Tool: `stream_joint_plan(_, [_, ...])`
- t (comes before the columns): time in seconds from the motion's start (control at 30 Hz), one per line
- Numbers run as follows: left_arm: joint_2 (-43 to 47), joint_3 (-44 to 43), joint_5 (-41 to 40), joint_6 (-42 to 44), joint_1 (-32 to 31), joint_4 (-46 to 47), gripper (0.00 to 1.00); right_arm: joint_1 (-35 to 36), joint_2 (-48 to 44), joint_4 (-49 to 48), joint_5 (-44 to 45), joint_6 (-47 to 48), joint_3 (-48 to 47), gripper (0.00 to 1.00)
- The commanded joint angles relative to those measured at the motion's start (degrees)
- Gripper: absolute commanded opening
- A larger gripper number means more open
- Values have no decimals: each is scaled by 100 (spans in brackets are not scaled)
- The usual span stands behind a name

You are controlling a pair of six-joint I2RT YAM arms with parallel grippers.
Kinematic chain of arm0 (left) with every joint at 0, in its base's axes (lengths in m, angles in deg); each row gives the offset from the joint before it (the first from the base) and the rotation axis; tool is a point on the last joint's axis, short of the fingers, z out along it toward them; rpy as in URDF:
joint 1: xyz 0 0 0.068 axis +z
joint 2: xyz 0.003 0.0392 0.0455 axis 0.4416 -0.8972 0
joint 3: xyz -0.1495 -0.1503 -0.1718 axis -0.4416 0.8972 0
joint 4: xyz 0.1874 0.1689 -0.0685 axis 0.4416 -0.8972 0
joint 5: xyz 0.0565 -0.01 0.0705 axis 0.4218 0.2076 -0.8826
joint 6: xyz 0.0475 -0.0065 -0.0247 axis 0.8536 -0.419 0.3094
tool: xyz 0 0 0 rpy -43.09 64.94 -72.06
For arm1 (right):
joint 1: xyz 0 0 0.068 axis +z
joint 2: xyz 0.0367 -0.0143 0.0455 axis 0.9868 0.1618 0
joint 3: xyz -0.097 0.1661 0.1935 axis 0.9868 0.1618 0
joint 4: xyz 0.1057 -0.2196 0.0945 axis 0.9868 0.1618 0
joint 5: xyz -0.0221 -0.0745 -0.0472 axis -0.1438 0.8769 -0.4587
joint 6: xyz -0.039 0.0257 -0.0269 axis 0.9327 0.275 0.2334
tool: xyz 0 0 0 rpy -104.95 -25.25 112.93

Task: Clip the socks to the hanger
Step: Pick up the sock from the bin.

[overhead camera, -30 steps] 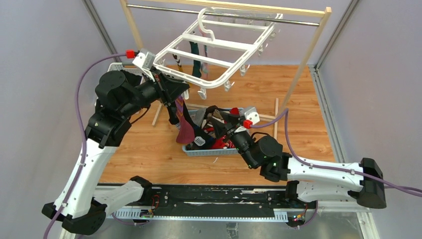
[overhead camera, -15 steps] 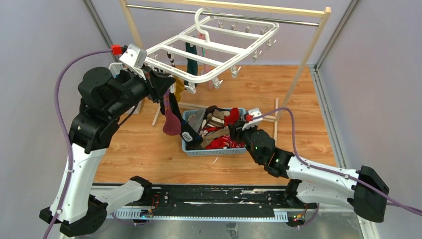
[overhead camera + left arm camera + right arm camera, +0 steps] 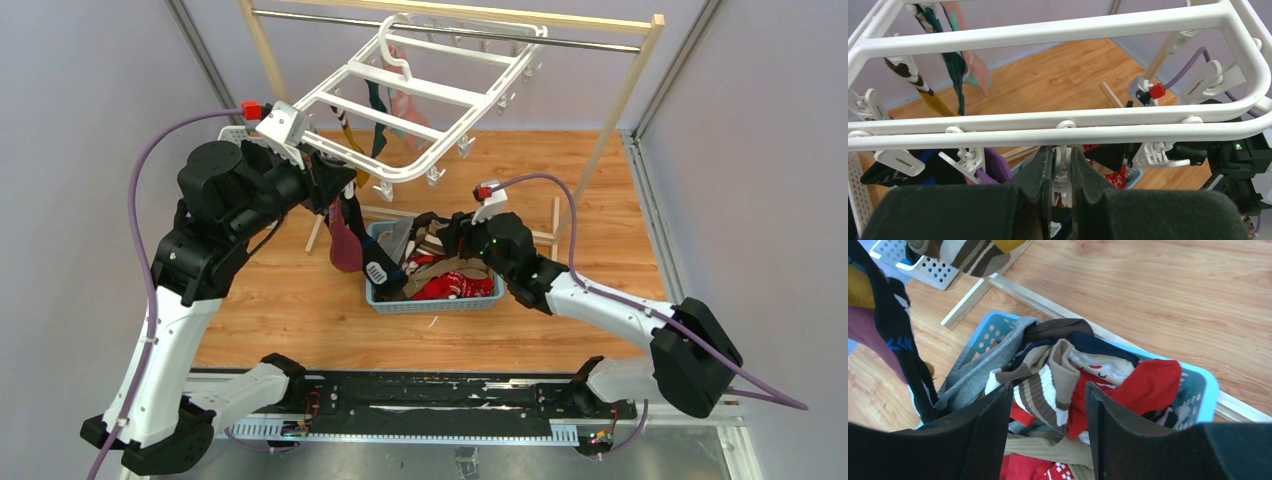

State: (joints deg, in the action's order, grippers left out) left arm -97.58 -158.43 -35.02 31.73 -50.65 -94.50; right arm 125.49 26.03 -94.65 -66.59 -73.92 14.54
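Note:
The striped sock (image 3: 432, 243) (image 3: 1045, 385) is in line with my right gripper's fingers but below them. My right gripper would miss the sock if it closed now, so it needs to first lower.
The white hanger (image 3: 420, 95) hangs tilted from the rail, with several socks clipped along its far bars and near-left edge. My left gripper (image 3: 335, 185) is under its near edge and shut on a white clip (image 3: 1062, 161) below the hanger bar (image 3: 1048, 134). A purple sock (image 3: 993, 162) hangs from the clip next to it. A maroon sock and a black sock (image 3: 347, 240) dangle below. My right gripper (image 3: 1048, 390) is open, just above the loose socks (image 3: 440, 265) in the blue basket (image 3: 430, 303). A brown-and-cream striped sock (image 3: 1045, 385) lies between its fingers, untouched.
The wooden rack with a metal rail (image 3: 450, 30) carries the hanger, and its foot bar (image 3: 1023, 295) lies on the floor behind the blue basket's rim (image 3: 1210, 385). A white perforated basket (image 3: 232, 133) stands at the back left. Grey walls close in both sides.
My right gripper has moved down over the basket's middle and opened wider. The left arm shifted left, then back right, and the hanger swayed with it.

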Motion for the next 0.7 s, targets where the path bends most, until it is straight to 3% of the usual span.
stream_joint_plan(0.0, [137,73,66,-117,54,-14,0,-147,312,231,-312,-196,-313,55])
stream_joint_plan(0.13, [147,116,102,-161,54,39,0,-315,601,254,-543,-373,-418,54])
stream_joint_plan(0.3, [155,130,153,-238,54,85,0,-426,832,89,-716,-462,-426,44])
stream_joint_plan(0.37, [154,136,166,-260,54,97,0,-449,867,1,-830,-510,-425,37])
stream_joint_plan(0.57, [170,161,147,-292,54,143,0,-472,699,-550,-1259,-595,-217,3])
stream_joint_plan(0.67, [196,190,130,-314,54,182,0,-472,327,-776,-1262,-488,-76,0])
